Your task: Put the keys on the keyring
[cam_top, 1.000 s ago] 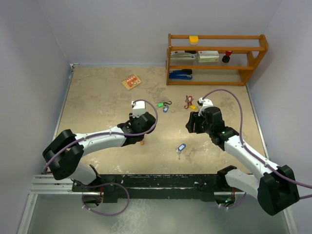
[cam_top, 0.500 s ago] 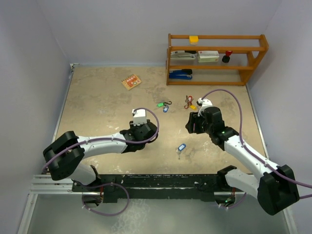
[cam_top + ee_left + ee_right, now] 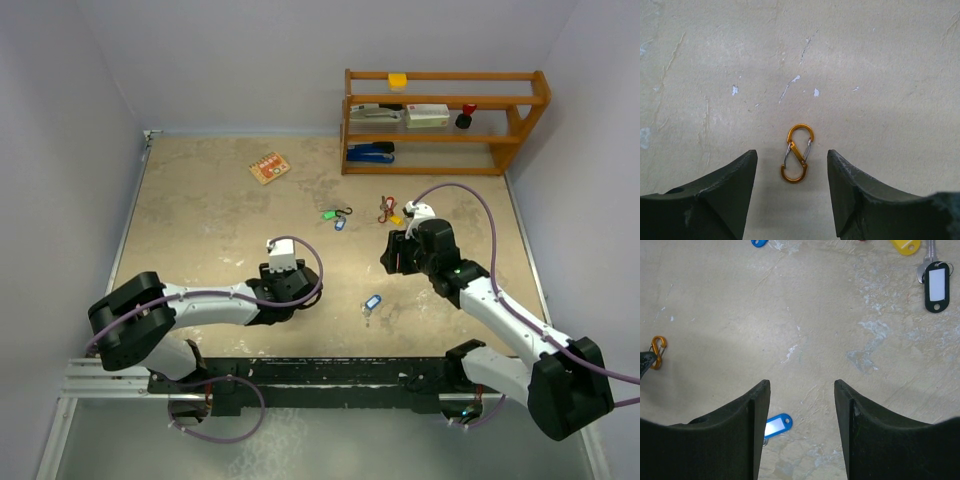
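My left gripper picks up the keyring by its middle bar (image 3: 798, 152) next, since that leaves its hooked loops free to receive the blue-tagged key.
The keyring, an orange S-shaped clip (image 3: 799, 153), lies flat on the table. My left gripper (image 3: 792, 153) hangs open right over it, one finger on each side, touching nothing; in the top view this gripper (image 3: 281, 291) hides the clip. One of the keys, with a blue tag (image 3: 776, 425), lies by my open, empty right gripper (image 3: 801, 382), partly behind its left finger, and shows in the top view (image 3: 372, 302). Green- and blue-tagged keys (image 3: 333, 216) and a red and yellow cluster (image 3: 388, 210) lie farther back. The right gripper (image 3: 392, 256) hovers mid-table.
A wooden shelf (image 3: 445, 120) with a stapler and boxes stands at the back right. An orange card (image 3: 269, 167) lies at the back. A black-tagged key (image 3: 936, 282) and a yellow tag (image 3: 905, 245) lie beyond the right gripper. Walls close in on both sides.
My left gripper has drawn back toward the near edge and its jaws have spread wider. The right arm has not moved.
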